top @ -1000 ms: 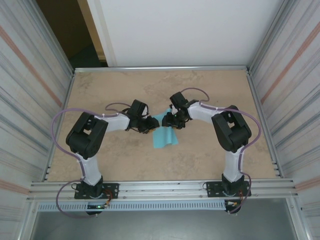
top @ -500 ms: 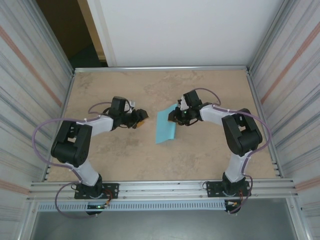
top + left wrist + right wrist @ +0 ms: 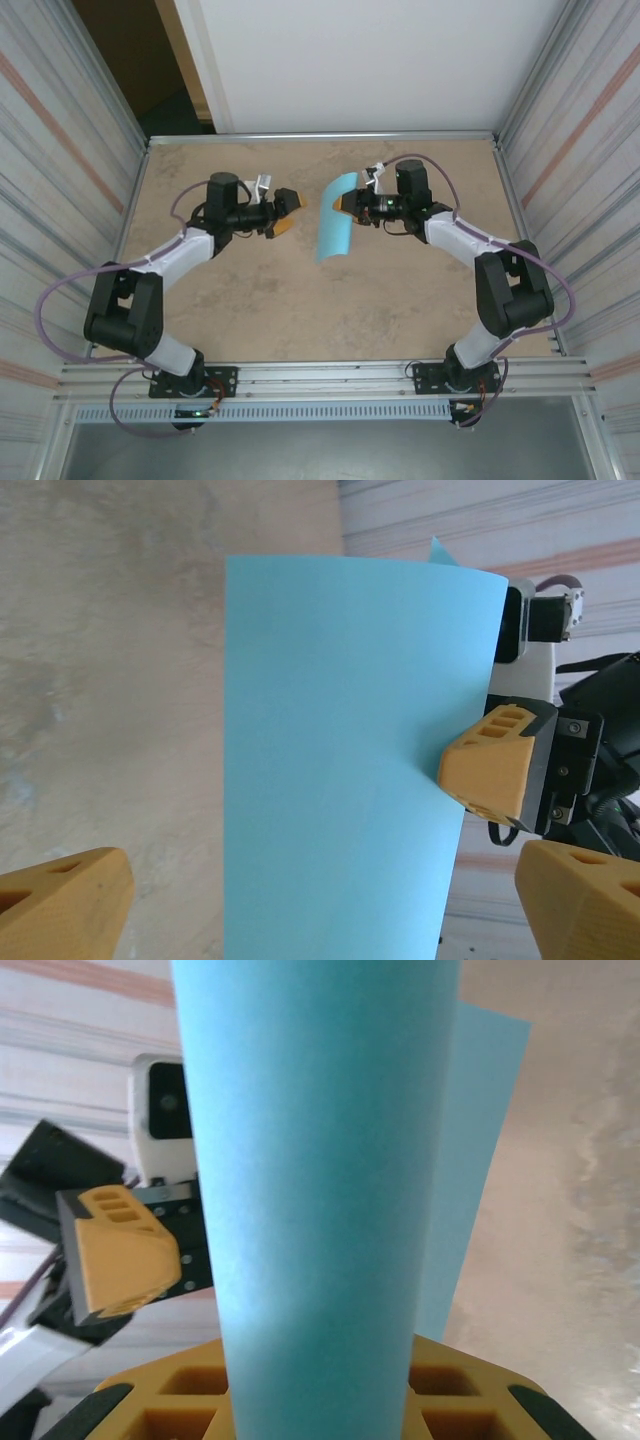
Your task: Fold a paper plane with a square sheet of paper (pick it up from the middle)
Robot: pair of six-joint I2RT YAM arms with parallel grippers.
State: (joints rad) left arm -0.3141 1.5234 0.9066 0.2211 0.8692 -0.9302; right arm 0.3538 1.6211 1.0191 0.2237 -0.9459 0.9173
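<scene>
My left gripper grabs the sheet (image 3: 320,1180) by its free side opposite my right gripper next, and my right gripper should then let go to help fold.
The square sheet of paper (image 3: 333,230) is light blue and hangs curled over above the table's middle back. My right gripper (image 3: 347,206) is shut on its upper right edge. In the right wrist view the sheet (image 3: 320,1180) rises out of my right gripper (image 3: 320,1385) as a rounded bend. My left gripper (image 3: 287,212) stands open just left of the sheet, apart from it. In the left wrist view its orange fingers (image 3: 62,905) sit wide at the bottom corners, with the sheet (image 3: 350,760) in front of them. The paper plane is not yet folded.
The tan table (image 3: 400,300) is framed by metal rails, with a slotted rail (image 3: 320,375) at the near edge. Corrugated walls (image 3: 60,200) close both sides. A white panel (image 3: 350,60) stands at the back, with a dark gap to its left.
My left gripper has opened, let go of the sheet and drawn back to the left. My right gripper has lifted the sheet off the table and carried it toward the back.
</scene>
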